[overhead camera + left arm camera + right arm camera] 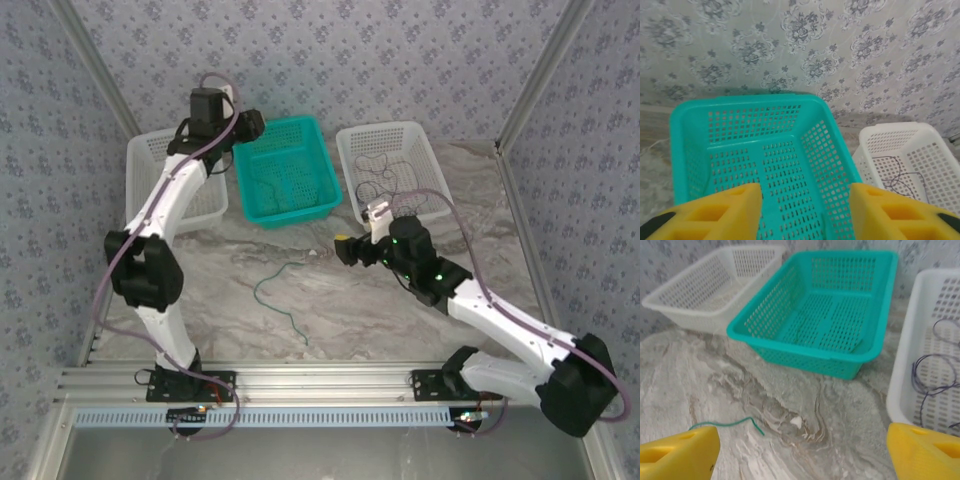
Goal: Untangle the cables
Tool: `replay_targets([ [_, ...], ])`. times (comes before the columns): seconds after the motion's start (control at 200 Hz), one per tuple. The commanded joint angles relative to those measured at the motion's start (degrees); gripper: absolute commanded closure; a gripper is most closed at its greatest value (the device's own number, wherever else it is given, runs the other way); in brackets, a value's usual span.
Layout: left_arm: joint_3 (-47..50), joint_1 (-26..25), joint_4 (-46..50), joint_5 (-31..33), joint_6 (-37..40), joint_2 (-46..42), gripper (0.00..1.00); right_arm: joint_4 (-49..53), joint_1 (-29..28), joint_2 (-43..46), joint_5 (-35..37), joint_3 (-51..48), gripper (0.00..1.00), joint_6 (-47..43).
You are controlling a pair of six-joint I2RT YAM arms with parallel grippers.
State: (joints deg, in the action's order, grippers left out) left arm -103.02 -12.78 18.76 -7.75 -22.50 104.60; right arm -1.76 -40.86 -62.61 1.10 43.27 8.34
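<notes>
My right gripper grabs the green cable by its end farther from the teal basket next, leaving its length free to lift and lower into that basket.
A thin green cable (283, 290) lies in a loose curl on the marble table; one of its ends (730, 423) shows in the right wrist view. Thin dark cables (385, 178) lie looped in the right white basket (432, 160), where both wrist views catch them (932, 375) (897, 172). My left gripper (250, 125) hangs above the teal basket (745, 100) with its yellow fingers apart and nothing between them (805, 200). My right gripper (358, 230) stands wide open well above the bare table (802, 440), the green cable's end in view past its left finger.
The teal basket (328, 170) sits at the back centre between a left white basket (140, 160) and the right white basket (900, 365). A small white fleck (796, 422) lies on the table. Patterned walls close off the back and sides.
</notes>
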Motion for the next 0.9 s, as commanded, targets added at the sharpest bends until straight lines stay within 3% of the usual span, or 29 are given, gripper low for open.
replay_targets([
  [0.0, 2.46, -0.14, 2.37, 0.87, 3.17, -8.59, 0.48, 3.09, -3.05, -3.94, -1.06, 4.30, 0.11, -1.08],
  [0.195, 14.52, -0.61, 6.06, -2.85, 4.86, -20.56, 0.48, 3.64, -10.40, -13.00, -6.38, 6.46, 0.12, -1.96],
  [0.38, 26.17, -4.73, 14.14, -0.83, 7.31, -28.51, 0.46, 5.81, -18.05, -18.74, -9.78, 5.46, 0.13, -8.21],
  [0.575, 35.81, -7.09, 15.78, 0.27, 1.71, -32.83, 0.46, 12.28, -23.02, -26.70, -11.50, 7.86, 0.15, -13.16],
  [0.72, 40.30, -7.18, 14.31, 0.49, -0.82, -34.81, 0.44, 10.98, -26.07, -31.59, -10.93, 8.05, 0.17, -14.77],
  [0.829, 41.10, -7.18, 14.54, 0.45, -1.10, -34.81, 0.40, 9.89, -26.38, -34.97, -11.20, 9.03, 0.29, -13.97],
  [0.894, 41.16, -7.18, 14.67, 0.19, -1.18, -34.72, 0.39, 8.43, -26.37, -35.71, -10.69, 8.92, 0.48, -13.22],
])
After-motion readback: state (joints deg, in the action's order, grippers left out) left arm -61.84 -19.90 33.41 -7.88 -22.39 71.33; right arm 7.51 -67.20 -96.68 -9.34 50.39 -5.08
